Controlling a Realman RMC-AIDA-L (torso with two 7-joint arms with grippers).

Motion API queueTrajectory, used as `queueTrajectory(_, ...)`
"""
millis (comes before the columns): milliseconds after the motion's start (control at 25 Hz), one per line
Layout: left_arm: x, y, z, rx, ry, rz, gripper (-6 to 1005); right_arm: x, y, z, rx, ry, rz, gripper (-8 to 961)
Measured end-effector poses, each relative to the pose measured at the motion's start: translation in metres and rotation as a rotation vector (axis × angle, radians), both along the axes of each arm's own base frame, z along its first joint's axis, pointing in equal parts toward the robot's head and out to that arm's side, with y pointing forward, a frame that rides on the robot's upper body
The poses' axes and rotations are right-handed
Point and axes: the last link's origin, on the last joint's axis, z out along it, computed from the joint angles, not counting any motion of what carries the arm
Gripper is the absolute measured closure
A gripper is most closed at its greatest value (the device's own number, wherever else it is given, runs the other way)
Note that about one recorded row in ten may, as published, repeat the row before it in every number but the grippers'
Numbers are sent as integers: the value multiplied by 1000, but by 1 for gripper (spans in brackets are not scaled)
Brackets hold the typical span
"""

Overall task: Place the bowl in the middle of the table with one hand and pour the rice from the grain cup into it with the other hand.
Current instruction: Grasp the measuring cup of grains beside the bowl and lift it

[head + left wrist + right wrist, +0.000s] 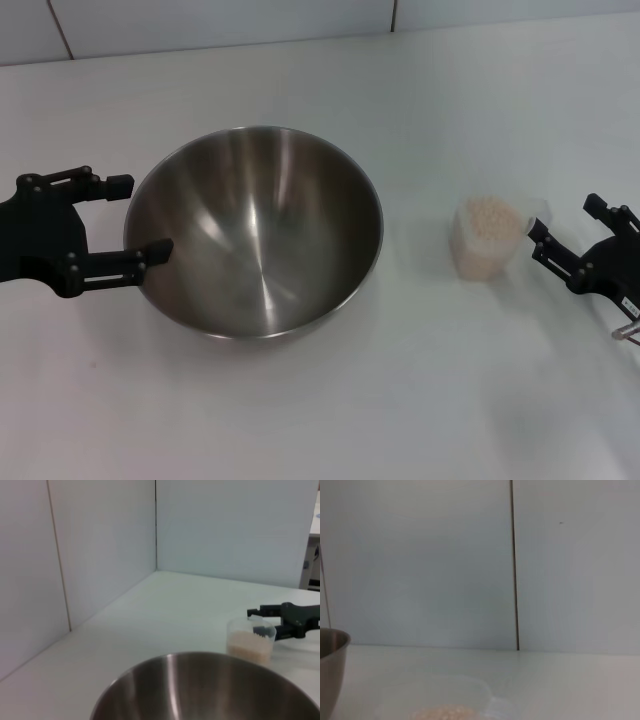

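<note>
One finger of my right gripper stops short, right of the handle tab, while the other is already at the tab's edge. My right gripper moves toward the tab and only then closes on the grain cup.
The steel bowl stands on the white table, left of centre, and it is empty inside. My left gripper is open at the bowl's left rim; its nearer fingertip overlaps the rim and the other finger lies just outside it. The clear grain cup with rice in it stands upright to the bowl's right. My right gripper is open just right of the cup, by its handle tab. The left wrist view shows the bowl, the cup and the right gripper behind it.
White wall panels rise along the table's far edge. A bare strip of table separates bowl and cup. The right wrist view catches the bowl's side and the cup's top low in the picture.
</note>
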Motion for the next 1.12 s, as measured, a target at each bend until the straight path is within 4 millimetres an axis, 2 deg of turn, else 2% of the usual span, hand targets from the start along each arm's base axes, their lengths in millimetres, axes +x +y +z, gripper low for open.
queueTrajectory(400, 0, 0, -2, -17, 14, 7, 182, -5, 14, -2, 14, 4, 3, 123)
queueTrajectory(760, -2, 0, -3, -41, 44, 21, 183, -6, 18, 0, 30, 9, -2, 129)
queueTrajectory(1080, 3, 3, -2, -39, 52, 12, 183, -8, 21, -1, 29, -5, 8, 540)
queueTrajectory(1120, 4, 3, -1, -38, 53, 10, 183, -8, 20, -1, 31, -9, 12, 560)
